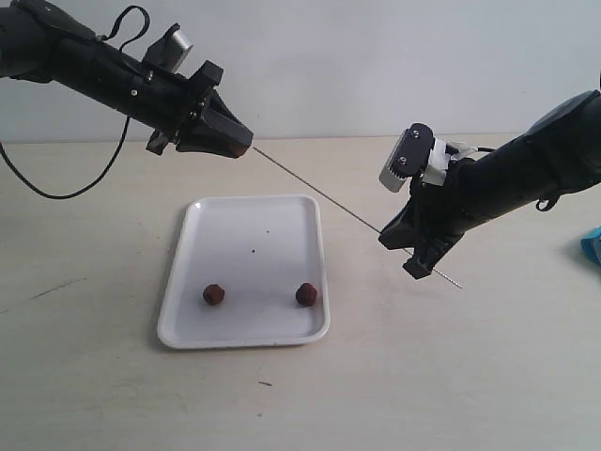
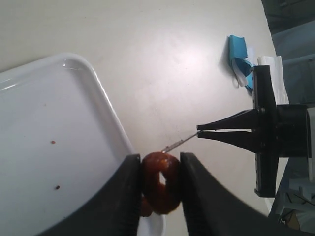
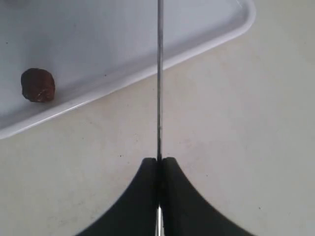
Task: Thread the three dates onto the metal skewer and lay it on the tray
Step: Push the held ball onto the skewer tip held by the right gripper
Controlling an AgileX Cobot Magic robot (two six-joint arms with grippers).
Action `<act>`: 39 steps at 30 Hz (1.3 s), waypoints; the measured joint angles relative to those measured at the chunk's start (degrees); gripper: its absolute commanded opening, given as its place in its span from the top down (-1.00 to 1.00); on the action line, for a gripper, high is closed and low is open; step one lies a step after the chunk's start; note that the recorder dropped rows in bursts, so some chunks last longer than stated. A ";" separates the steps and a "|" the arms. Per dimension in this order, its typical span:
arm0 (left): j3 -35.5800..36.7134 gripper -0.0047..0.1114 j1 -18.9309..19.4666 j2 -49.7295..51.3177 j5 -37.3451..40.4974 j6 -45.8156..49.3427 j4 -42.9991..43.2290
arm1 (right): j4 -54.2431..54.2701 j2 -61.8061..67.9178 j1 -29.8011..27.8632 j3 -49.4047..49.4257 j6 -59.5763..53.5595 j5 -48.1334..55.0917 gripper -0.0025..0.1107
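Note:
The skewer's tip [image 1: 256, 150] only reaches the date's edge [image 1: 246, 148], so it's too early to let go. My left gripper should keep hold of the date and push it about 6 cm toward my right gripper first, until the skewer runs through the date.
My left gripper [image 1: 242, 147] [image 2: 160, 164] hangs above the tray's far side, shut on one reddish-brown date [image 2: 160, 183]. The metal skewer [image 1: 315, 193] [image 3: 159, 73] runs from that date down to my right gripper [image 1: 398, 232] [image 3: 159, 160], which is shut on it; its tip [image 2: 172, 146] touches the held date. A short end sticks out behind the right gripper. Two more dates [image 1: 214, 294] [image 1: 306, 294] lie on the white tray [image 1: 235, 225] near its front edge. One of them [image 3: 38, 85] shows in the right wrist view, on the tray [image 3: 206, 34].
A blue object [image 1: 592, 246] [image 2: 238, 53] lies on the table at the far right edge. A black cable [image 1: 56, 193] loops down from the left arm at the back left. The tray [image 2: 59, 113] carries a few dark specks.

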 measured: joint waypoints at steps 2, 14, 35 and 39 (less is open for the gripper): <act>0.00 0.43 0.00 0.00 0.00 0.00 -0.11 | 0.00 0.00 0.00 0.00 0.00 0.28 0.96; 0.00 0.43 -0.10 0.00 0.00 0.03 -0.22 | 1.08 0.00 0.00 0.00 -0.95 2.27 0.96; 0.00 0.43 -4.47 0.00 0.00 0.17 -0.22 | 6.16 0.00 0.00 0.00 -5.48 4.22 0.96; 0.00 0.43 -5.68 0.00 0.00 0.53 -0.22 | 8.22 0.00 0.00 0.00 -6.66 4.54 0.96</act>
